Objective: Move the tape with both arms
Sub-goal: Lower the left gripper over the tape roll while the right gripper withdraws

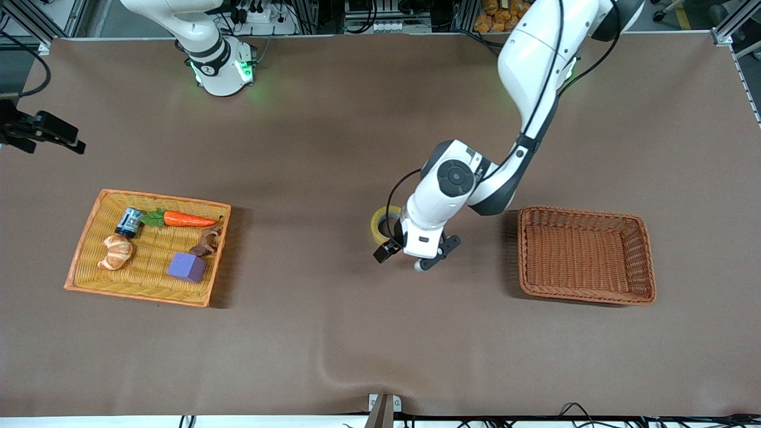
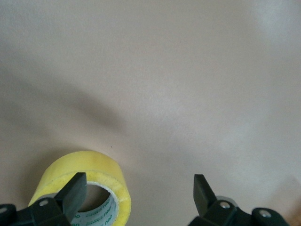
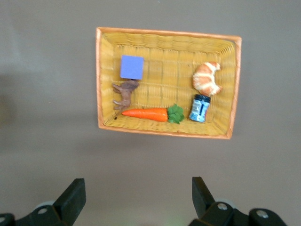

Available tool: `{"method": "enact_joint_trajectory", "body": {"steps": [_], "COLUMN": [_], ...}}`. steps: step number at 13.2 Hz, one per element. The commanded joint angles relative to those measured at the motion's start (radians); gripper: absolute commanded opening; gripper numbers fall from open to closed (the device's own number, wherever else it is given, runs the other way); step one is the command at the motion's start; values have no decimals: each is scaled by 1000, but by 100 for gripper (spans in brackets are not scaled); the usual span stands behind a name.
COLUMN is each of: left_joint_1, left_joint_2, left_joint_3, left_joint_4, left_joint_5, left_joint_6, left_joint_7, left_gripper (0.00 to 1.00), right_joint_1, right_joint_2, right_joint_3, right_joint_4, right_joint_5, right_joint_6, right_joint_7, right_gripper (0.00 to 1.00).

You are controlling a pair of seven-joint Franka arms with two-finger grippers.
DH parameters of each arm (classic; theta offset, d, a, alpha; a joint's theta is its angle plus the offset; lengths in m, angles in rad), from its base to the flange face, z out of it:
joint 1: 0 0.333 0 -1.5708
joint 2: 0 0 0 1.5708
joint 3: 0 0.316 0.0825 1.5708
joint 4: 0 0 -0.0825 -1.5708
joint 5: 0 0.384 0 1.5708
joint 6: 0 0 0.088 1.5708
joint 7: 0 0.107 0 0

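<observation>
Next, my left gripper takes hold of the yellow roll by its ring wall (image 1: 378,223) to transfer the tape into the brown basket.
The tape (image 1: 377,224), a translucent yellow roll, lies flat on the brown cloth near the middle of the table. The left arm's hand partly covers it in the front view. My left gripper (image 1: 414,254) is low beside it and open. In the left wrist view one fingertip (image 2: 74,189) overlaps the hole of the tape (image 2: 89,167), and the rest of the gap of the left gripper (image 2: 139,188) shows only bare cloth. My right gripper (image 3: 139,195) waits open and empty, high over the cloth, looking down on the yellow basket.
A yellow basket (image 1: 142,295) toward the right arm's end holds a carrot (image 1: 187,219), a croissant (image 1: 116,251), a purple block (image 1: 186,267), a blue can (image 1: 129,222) and a brown toy (image 1: 208,241). An empty brown basket (image 1: 585,296) stands toward the left arm's end.
</observation>
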Motion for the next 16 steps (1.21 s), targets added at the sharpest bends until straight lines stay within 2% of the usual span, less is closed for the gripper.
{"method": "enact_joint_trajectory", "body": {"steps": [1, 4, 6, 7, 10, 13, 16], "left_joint_1": [-54, -56, -62, -71, -79, -86, -109], "left_joint_2": [24, 18, 17, 15, 15, 11, 11], "left_joint_3": [43, 43, 46, 46, 42, 35, 35], "left_joint_4": [17, 17, 24, 24, 18, 15, 12], "left_joint_5": [82, 87, 100, 124, 199, 201, 201], "left_joint_6": [-5, -7, -65, -86, -189, -203, -273], "left_joint_7": [-31, -31, -30, -28, -19, 15, 50], "left_gripper": [100, 100, 94, 94, 94, 95, 94], "right_joint_1": [-19, -17, -25, -29, -29, -23, -26], "right_joint_2": [-22, -17, -12, -12, 4, 9, 9], "right_joint_3": [27, 27, 27, 22, 19, 19, 21], "right_joint_4": [-27, -7, -7, -6, 19, 24, 31], "right_joint_5": [-17, -63, -63, -63, -58, -46, -44], "right_joint_6": [-63, -55, -14, -3, 0, 0, -3], "right_joint_7": [115, 36, -65, -107, -112, -121, -121], "right_gripper": [100, 100, 100, 100, 100, 100, 100]}}
